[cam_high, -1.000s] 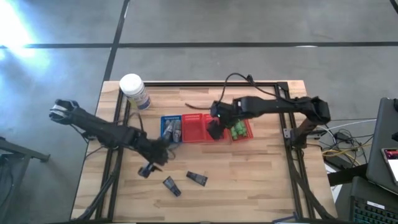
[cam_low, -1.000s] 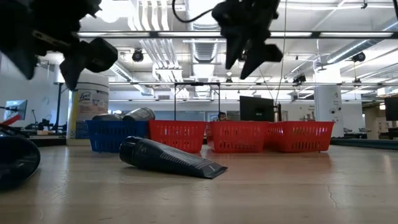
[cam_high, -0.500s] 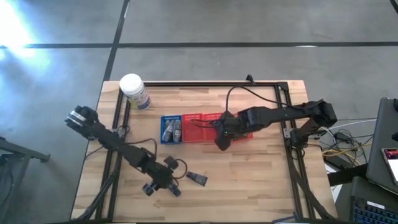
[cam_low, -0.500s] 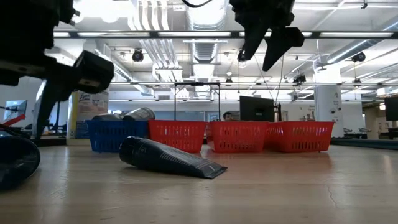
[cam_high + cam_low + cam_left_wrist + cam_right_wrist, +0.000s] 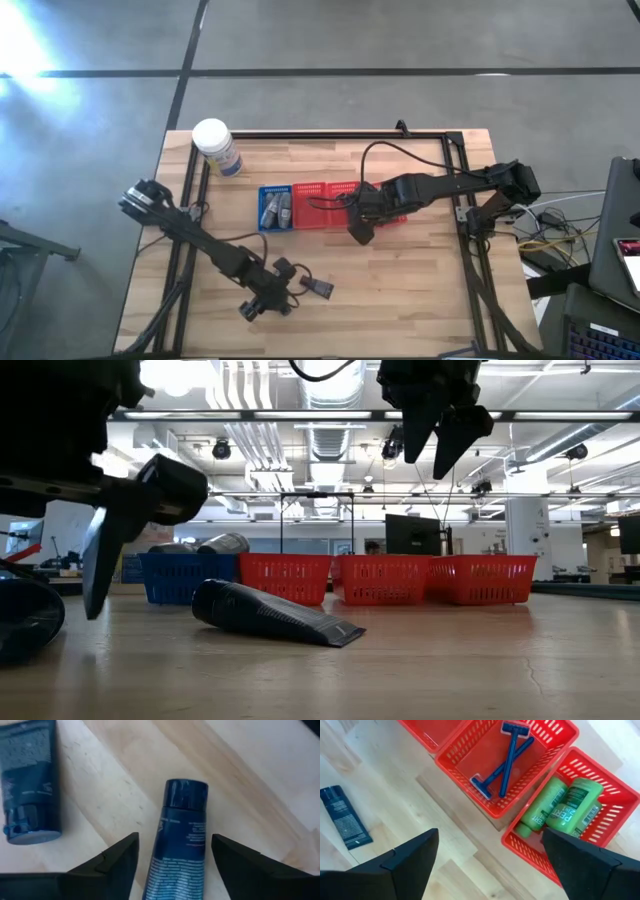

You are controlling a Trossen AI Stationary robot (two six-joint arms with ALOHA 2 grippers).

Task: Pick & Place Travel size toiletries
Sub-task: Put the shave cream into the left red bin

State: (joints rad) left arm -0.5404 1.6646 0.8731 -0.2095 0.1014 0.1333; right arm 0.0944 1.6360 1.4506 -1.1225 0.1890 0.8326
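Observation:
The dark blue tube needs to be sorted into a red basket, so the left gripper should next grab it by its body below the cap (image 5: pixel 177 845).
Two dark blue tubes lie flat on the wood near the table's near edge. My left gripper (image 5: pixel 268 300) (image 5: pixel 174 840) is open and low over one tube (image 5: pixel 181 837), a finger on each side of it with wood showing between. The other tube (image 5: pixel 27 795) (image 5: pixel 318 288) lies beside it. In the low view a tube (image 5: pixel 270 615) lies on its side. My right gripper (image 5: pixel 357 228) (image 5: pixel 489 832) is open and raised, just near of the red baskets. More grey tubes (image 5: pixel 275 208) sit in the blue basket, blue razors (image 5: pixel 504 762) and green bottles (image 5: pixel 560 807) in the red baskets.
A row of small baskets crosses the table's middle: one blue (image 5: pixel 262 193), then red ones (image 5: pixel 312 192) (image 5: pixel 385 580). A white-lidded jar (image 5: pixel 215 145) stands at the far left corner. A black cable (image 5: pixel 375 150) loops over the far side. Bare wood (image 5: pixel 420 290) lies near right.
My left gripper has swung from beside the blue basket toward the table's near edge and come down over the tubes, ending astride one. My right gripper has drawn back from above the red baskets toward the near edge, staying open.

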